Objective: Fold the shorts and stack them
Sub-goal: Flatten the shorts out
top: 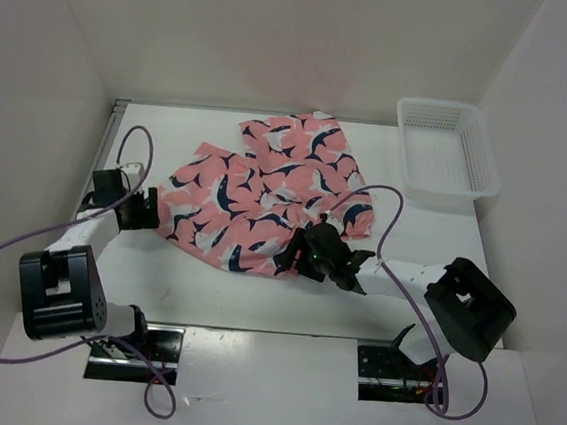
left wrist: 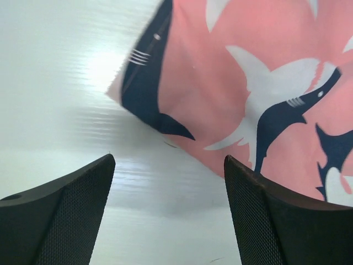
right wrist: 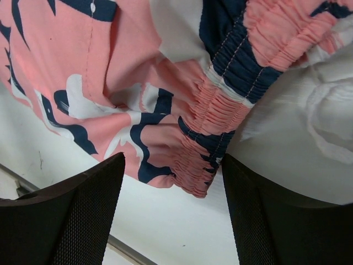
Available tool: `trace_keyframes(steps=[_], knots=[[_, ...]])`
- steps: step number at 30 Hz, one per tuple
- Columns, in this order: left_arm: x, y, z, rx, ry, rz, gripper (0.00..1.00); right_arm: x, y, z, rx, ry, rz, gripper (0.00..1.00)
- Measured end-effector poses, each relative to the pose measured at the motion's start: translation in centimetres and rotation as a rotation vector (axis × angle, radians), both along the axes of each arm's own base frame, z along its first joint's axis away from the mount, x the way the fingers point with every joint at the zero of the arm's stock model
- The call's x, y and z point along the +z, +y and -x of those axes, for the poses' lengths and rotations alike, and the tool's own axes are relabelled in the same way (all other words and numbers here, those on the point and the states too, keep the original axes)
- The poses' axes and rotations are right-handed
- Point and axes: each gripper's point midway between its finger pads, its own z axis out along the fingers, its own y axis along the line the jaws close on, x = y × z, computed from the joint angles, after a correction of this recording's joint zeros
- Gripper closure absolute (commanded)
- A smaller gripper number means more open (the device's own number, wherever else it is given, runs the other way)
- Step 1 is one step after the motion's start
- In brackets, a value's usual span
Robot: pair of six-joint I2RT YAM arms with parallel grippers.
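I will next use my left gripper to grab the shorts point(top: 265, 196) by the leg hem corner point(top: 164, 194), opposite the waistband corner. This will stretch that edge of the shorts for folding.
The salmon-pink shorts point(top: 265, 196) with navy-and-white sharks lie spread and rumpled on the white table point(top: 206, 290). My left gripper point(top: 153, 210) is open at the shorts' left leg corner, low over the table. In the left wrist view the leg hem corner point(left wrist: 143, 94) lies just ahead of the open fingers point(left wrist: 71, 204), not between them. My right gripper point(top: 294, 257) is open at the shorts' near edge. In the right wrist view the elastic waistband corner point(right wrist: 204, 165) lies between the open fingers point(right wrist: 276, 210), with nothing gripped.
A white mesh basket point(top: 446, 151) stands at the back right. White walls enclose the table on the left, back and right. Purple cables point(top: 398, 274) loop over both arms. The table's near edge runs behind the right gripper.
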Motion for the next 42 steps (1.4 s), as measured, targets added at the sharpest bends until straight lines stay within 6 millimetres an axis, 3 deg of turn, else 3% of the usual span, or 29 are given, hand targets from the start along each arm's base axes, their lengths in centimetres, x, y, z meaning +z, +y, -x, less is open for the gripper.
trace_keyframes(steps=[3,5,10,14,18,21,23,24,27,28,29,31,37,40,42], knots=[[2.1,1.2,-0.2,0.033,-0.072,-0.018,0.13,0.0,0.4,0.0,0.007,-0.005,-0.007,0.24],[2.5,1.9,-0.5,0.048,-0.103,-0.006,0.13,0.0,0.4,0.0,0.008,-0.007,-0.008,0.24],[-1.9,1.9,-0.4,0.040,-0.004,0.068,0.16,0.0,0.4,0.0,0.007,-0.008,-0.009,0.24],[-1.4,1.8,-2.0,0.024,-0.056,0.084,0.16,0.0,0.3,0.1,0.007,-0.008,-0.009,0.24],[-1.7,1.9,-2.9,0.014,-0.063,0.099,0.22,0.0,0.2,0.2,0.006,-0.011,-0.012,0.24],[-1.7,2.1,-4.0,0.006,-0.090,0.101,0.38,-0.1,0.2,0.2,0.007,-0.011,-0.010,0.37],[-1.9,2.3,-4.4,0.003,-0.103,0.100,0.48,-0.5,0.0,0.3,0.007,-0.005,0.000,0.51],[-1.9,2.3,-4.7,0.001,-0.111,0.101,0.61,-0.6,-0.1,0.3,0.005,-0.002,0.005,0.55],[-2.0,2.4,-5.1,-0.005,-0.126,0.106,0.79,-1.2,-0.1,0.3,0.003,0.005,0.012,0.73],[-2.0,2.4,-5.2,-0.005,-0.127,0.108,0.92,-1.4,-0.1,0.3,-0.001,0.009,0.015,0.79],[-2.1,2.3,-5.2,-0.004,-0.127,0.111,0.98,-1.5,-0.1,0.3,-0.002,0.010,0.015,0.90],[-2.1,2.2,-5.2,-0.009,-0.127,0.114,1.00,-1.7,-0.2,0.2,-0.005,0.012,0.020,1.00],[-1.8,2.0,-4.5,-0.009,-0.108,0.123,1.00,-1.0,-1.2,0.3,-0.031,-0.001,0.051,1.00],[-0.1,1.7,-3.9,-0.012,-0.120,0.123,1.00,1.7,-2.6,0.5,-0.056,-0.055,0.046,1.00],[2.1,1.6,-3.7,-0.017,-0.164,0.108,1.00,4.9,-3.2,0.4,-0.077,-0.122,0.003,1.00]])
